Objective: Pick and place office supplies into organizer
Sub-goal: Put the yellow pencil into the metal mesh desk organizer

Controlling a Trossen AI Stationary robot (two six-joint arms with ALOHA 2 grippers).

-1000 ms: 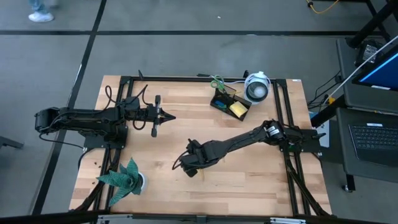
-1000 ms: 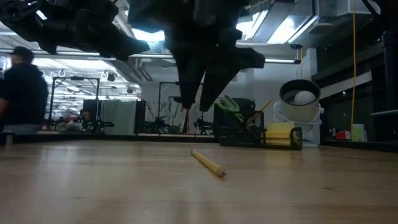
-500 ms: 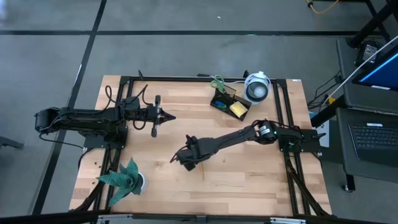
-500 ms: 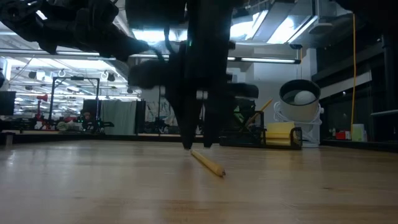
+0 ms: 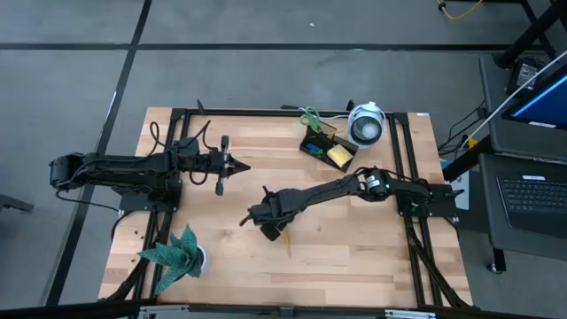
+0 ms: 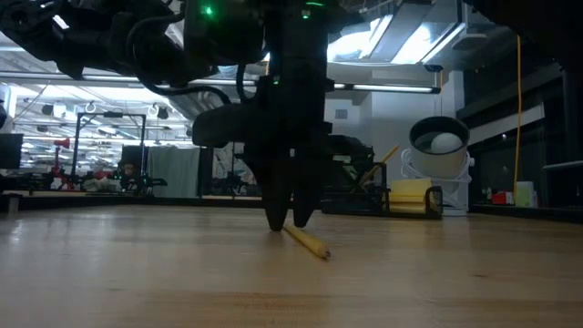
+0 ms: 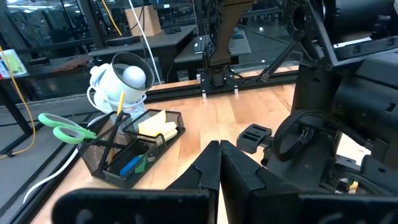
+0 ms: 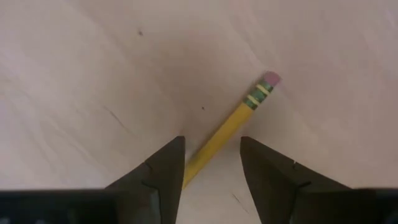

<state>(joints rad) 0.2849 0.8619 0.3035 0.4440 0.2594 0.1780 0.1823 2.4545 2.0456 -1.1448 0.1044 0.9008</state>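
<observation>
The pencil should stand in the black mesh organizer, so my right gripper next needs to grab the pencil's yellow body near the eraser point(image 8: 216, 144).
A yellow pencil point(image 8: 231, 126) with a pink eraser lies flat on the wooden table point(image 5: 354, 257), near its middle. My right gripper point(image 8: 211, 167) points straight down over it, open. One finger stands on each side of the pencil's shaft, with the tips just above the wood point(image 6: 289, 221). The black mesh organizer point(image 5: 326, 151) stands at the far edge. It holds green-handled scissors point(image 7: 65, 127), a yellow sticky-note pad point(image 7: 158, 124) and another pencil point(image 7: 119, 107). My left gripper point(image 5: 244, 167) waits shut, raised above the table's left half.
A white lamp with a round bulb point(image 5: 366, 124) stands just right of the organizer. A green paper plant point(image 5: 177, 252) sits at the near left corner. Bare wood lies around the pencil and toward the near edge.
My right gripper has come down toward the table and a little toward the left. Its fingers now straddle the pencil's far part. The pencil has stayed where it was.
</observation>
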